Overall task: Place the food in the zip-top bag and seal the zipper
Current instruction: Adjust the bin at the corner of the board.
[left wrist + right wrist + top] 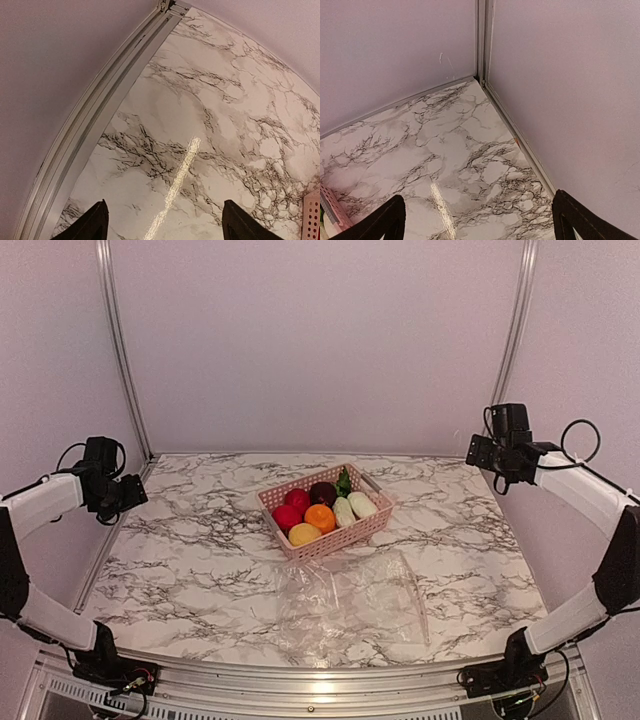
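Note:
My left gripper is going to grab the pink basket next by its long rim beside the red pieces. It will move the basket aside with the food [320, 512] in reach.
The food [320, 512] lies in a pink lattice basket [313, 545] at the table's middle: two red pieces, a dark purple one, an orange one, a yellow one, two white oblong ones and a leafy green one. The clear zip-top bag [352, 602] lies flat in front of the basket. Its zipper is too faint to make out. My left gripper [128, 495] hangs open and empty above the table's left edge. My right gripper [492, 462] hangs open and empty above the right edge. Each wrist view shows spread fingertips [92, 225] [385, 222] over bare marble.
Aluminium frame rails [118, 340] run up the pink back walls and along the table's edges. The basket's corner shows in the left wrist view [312, 217] and the right wrist view [329, 205].

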`<state>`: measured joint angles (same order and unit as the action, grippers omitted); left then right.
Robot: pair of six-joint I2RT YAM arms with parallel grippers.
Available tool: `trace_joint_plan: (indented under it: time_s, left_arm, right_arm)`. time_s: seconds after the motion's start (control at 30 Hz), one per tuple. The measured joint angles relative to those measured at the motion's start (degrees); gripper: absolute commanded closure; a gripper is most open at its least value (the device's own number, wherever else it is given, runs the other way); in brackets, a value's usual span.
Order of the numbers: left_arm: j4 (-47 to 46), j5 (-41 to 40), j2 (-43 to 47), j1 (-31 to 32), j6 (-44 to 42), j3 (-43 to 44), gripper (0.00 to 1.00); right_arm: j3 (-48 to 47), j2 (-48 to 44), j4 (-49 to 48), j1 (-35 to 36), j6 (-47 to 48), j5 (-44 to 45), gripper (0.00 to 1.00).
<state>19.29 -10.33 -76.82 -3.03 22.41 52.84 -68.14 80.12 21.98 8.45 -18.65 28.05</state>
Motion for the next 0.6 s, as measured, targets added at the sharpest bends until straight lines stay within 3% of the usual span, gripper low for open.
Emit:
trace_joint_plan:
  time_s: [0.1, 0.2, 0.4, 0.6]
  left_arm:
    - [-0.5, 3.9, -0.6, 3.6, 0.4, 0.0, 0.20]
    - [-1.1, 5.8, -0.9, 11.1, 1.0, 0.8, 0.19]
    - [-2.1, 6.9, -3.6, 27.8, 5.6, 6.3, 0.19]
    - [-0.1, 7.3, -13.3, 39.1, 7.9, 17.7, 0.21]
  right_arm:
    - [1.5, 0.2, 0.0, 0.0, -1.2, -1.4, 0.02]
    - [3.6, 0.1, -0.4, 0.7, -1.1, -4.8, 0.04]
    - [8.1, -0.9, -4.4, 3.6, 1.6, -22.2, 0.19]
    - [6.5, 2.4, -6.8, 14.6, 5.2, -34.2, 0.26]
